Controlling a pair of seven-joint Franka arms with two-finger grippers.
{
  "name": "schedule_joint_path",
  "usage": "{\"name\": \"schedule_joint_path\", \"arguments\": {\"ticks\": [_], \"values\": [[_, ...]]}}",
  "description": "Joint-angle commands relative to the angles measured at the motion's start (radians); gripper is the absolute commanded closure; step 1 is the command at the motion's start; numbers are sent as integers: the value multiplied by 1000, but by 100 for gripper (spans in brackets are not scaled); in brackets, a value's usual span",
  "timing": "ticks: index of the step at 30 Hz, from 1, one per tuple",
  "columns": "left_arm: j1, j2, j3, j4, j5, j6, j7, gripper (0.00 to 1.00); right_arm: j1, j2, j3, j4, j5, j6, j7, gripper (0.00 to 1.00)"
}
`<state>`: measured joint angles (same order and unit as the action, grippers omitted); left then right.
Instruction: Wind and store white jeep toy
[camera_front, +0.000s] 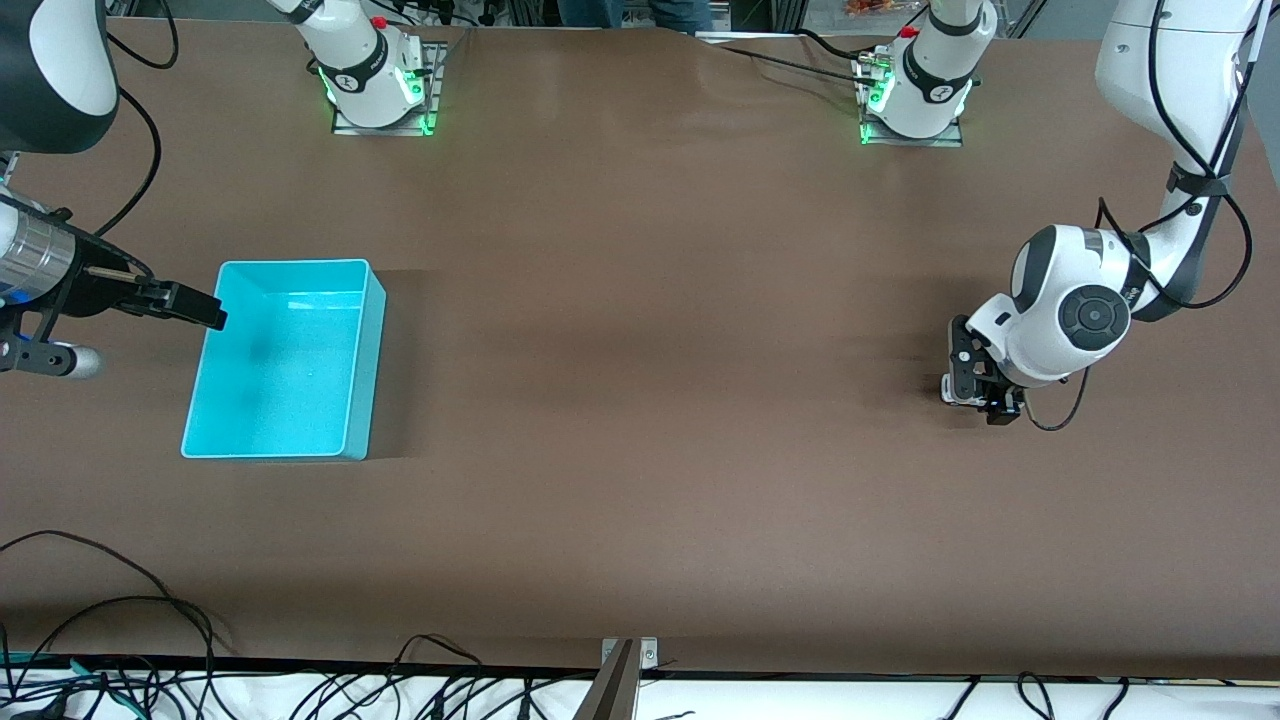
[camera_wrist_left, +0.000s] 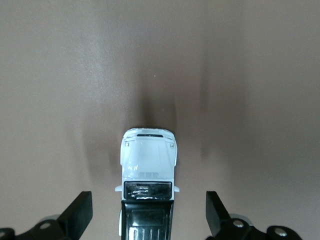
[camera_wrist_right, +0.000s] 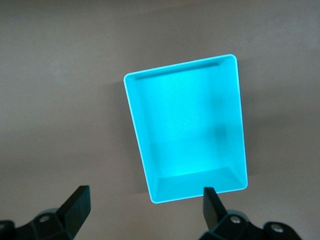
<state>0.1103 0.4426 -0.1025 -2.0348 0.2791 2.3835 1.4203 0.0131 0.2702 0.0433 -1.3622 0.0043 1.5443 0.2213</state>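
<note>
My left gripper should move lower before it closes on the black roof, because its fingers are still above the roof and bare tabletop shows between them.
The white jeep toy (camera_wrist_left: 148, 167) stands on the brown table, white hood and black roof showing in the left wrist view. My left gripper (camera_wrist_left: 147, 217) is low over it, open, with one finger on each side of the jeep's rear and clear gaps between them. In the front view the left gripper (camera_front: 982, 395) is down at the table toward the left arm's end and hides the jeep. The turquoise bin (camera_front: 368, 370) is empty, toward the right arm's end. My right gripper (camera_front: 195, 305) is open and empty, over the bin's outer edge; the right wrist view shows the bin (camera_wrist_right: 200, 182) below the gripper (camera_wrist_right: 145, 207).
Cables lie along the table edge nearest the front camera (camera_front: 120, 650). A metal bracket (camera_front: 630, 655) sits at the middle of that edge. The arm bases (camera_front: 380, 90) stand along the edge farthest from the camera.
</note>
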Motion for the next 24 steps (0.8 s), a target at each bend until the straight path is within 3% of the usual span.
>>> {"name": "schedule_joint_path", "arguments": {"ticks": [1,16,19,23,24], "values": [[28,25,-5,15,34,31,25,0,-7,-11,1,-9,20,3,-14,0],[60,57,-5,15,34,68,66,0,-8,-11,0,-11,20,3,-17,0],[49,58,-5,16,40,69,69,21,-8,-11,0,-11,20,3,-17,0],[46,54,-8,15,63,68,72,62,-8,-11,0,-11,20,3,-17,0],[51,54,-8,15,60,68,72,67,-8,-11,0,-11,20,3,-17,0]]}}
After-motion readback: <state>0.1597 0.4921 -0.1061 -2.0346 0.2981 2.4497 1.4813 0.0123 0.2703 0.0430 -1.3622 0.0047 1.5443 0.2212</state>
